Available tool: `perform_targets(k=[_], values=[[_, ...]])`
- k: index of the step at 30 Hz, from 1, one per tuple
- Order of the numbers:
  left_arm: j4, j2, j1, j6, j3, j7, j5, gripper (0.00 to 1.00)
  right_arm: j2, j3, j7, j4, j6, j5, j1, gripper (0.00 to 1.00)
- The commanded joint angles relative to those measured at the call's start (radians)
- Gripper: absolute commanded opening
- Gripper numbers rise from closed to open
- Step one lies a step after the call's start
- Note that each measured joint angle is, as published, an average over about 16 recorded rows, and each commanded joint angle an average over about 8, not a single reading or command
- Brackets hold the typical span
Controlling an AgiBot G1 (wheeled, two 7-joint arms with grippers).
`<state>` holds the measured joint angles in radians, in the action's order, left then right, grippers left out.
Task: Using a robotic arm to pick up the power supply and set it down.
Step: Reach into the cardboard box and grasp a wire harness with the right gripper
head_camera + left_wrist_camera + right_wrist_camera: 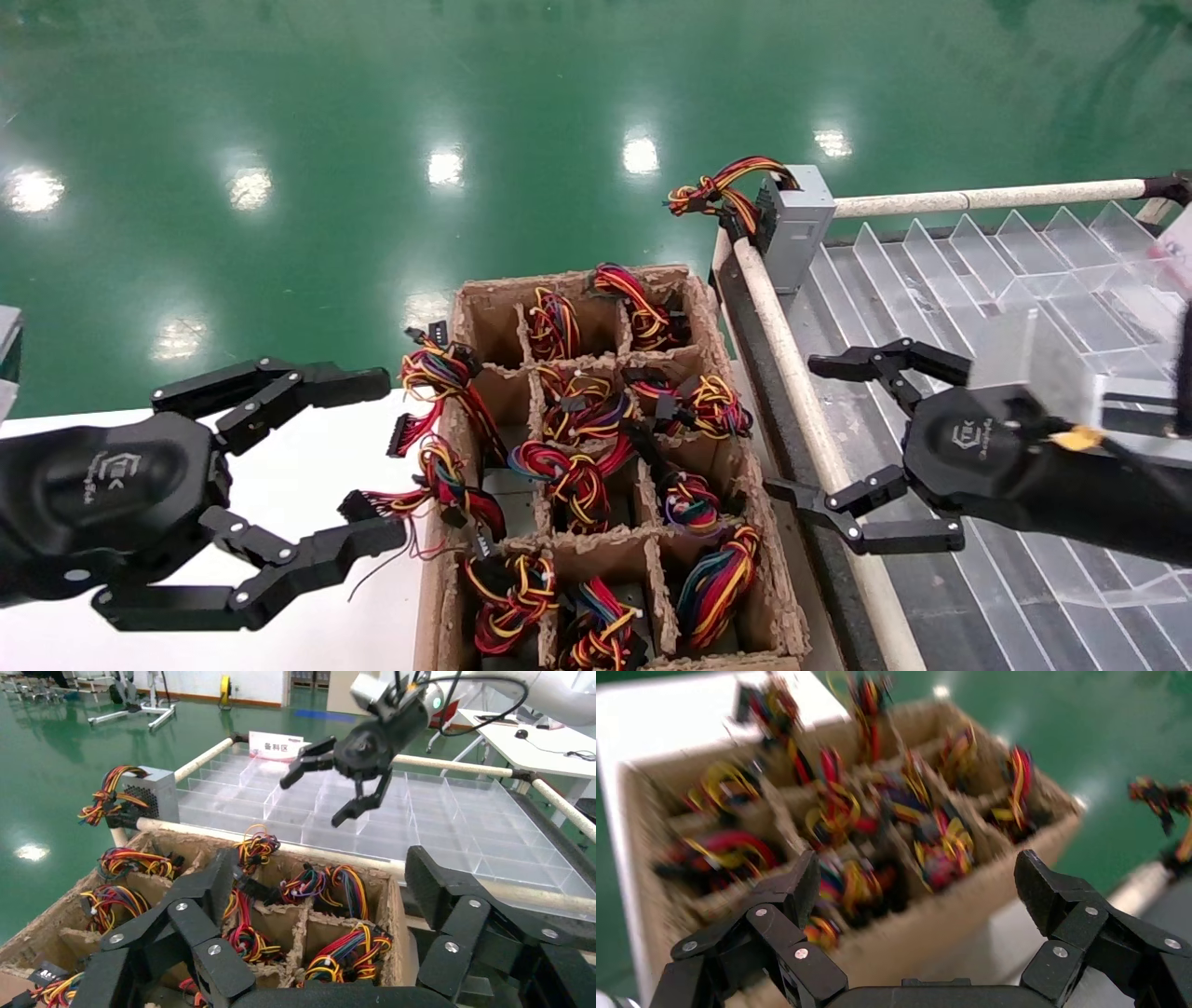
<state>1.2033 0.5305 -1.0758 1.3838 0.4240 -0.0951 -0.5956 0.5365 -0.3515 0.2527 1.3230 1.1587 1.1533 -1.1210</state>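
Next, my right gripper grabs the power supply by its wire bundle [718,407], to lift it out of the cardboard box and set it down.
One power supply [793,222], a small grey metal box with a red, yellow and orange wire bundle [715,191], stands on the far left corner of the rack; the left wrist view shows its vented face [159,792]. Several more wire bundles [570,475] fill the compartments of a cardboard box [780,596]; the units under them are mostly hidden. My right gripper [803,427] hangs open over the rack's edge beside the cardboard box, holding nothing. My left gripper [372,458] is open above the white table, to the left of the cardboard box, with nothing in it.
A clear plastic divider tray [1024,270] covers the rack, framed by white-wrapped rails [799,373]. The white table [307,596] lies under my left arm. Loose wires and connectors [438,438] spill over the box's left wall. Green floor lies beyond.
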Motion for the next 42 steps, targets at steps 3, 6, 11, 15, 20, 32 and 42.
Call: perform_targets(k=[3,6,11,15,20,32,42], values=[[0.000,0.000,0.000,0.000,0.000,0.000,0.000,0.00,0.021,-0.038,0.023,0.003,-0.023,0.092,-0.035,0.00],[0.000,0.000,0.000,0.000,0.000,0.000,0.000,0.00,0.053,-0.059,0.028,-0.012,-0.028,0.131,-0.063,0.00],[0.000,0.000,0.000,0.000,0.000,0.000,0.000,0.00,0.103,-0.087,0.021,-0.051,-0.016,0.168,-0.105,0.00],[0.000,0.000,0.000,0.000,0.000,0.000,0.000,0.00,0.139,-0.103,0.005,-0.098,0.003,0.180,-0.133,0.00],[0.000,0.000,0.000,0.000,0.000,0.000,0.000,0.00,0.173,-0.117,-0.022,-0.155,0.029,0.188,-0.166,0.00],[0.000,0.000,0.000,0.000,0.000,0.000,0.000,0.00,0.214,-0.152,-0.059,-0.206,0.061,0.242,-0.224,0.00],[0.000,0.000,0.000,0.000,0.000,0.000,0.000,0.00,0.222,-0.165,-0.035,-0.196,0.060,0.266,-0.237,0.00]])
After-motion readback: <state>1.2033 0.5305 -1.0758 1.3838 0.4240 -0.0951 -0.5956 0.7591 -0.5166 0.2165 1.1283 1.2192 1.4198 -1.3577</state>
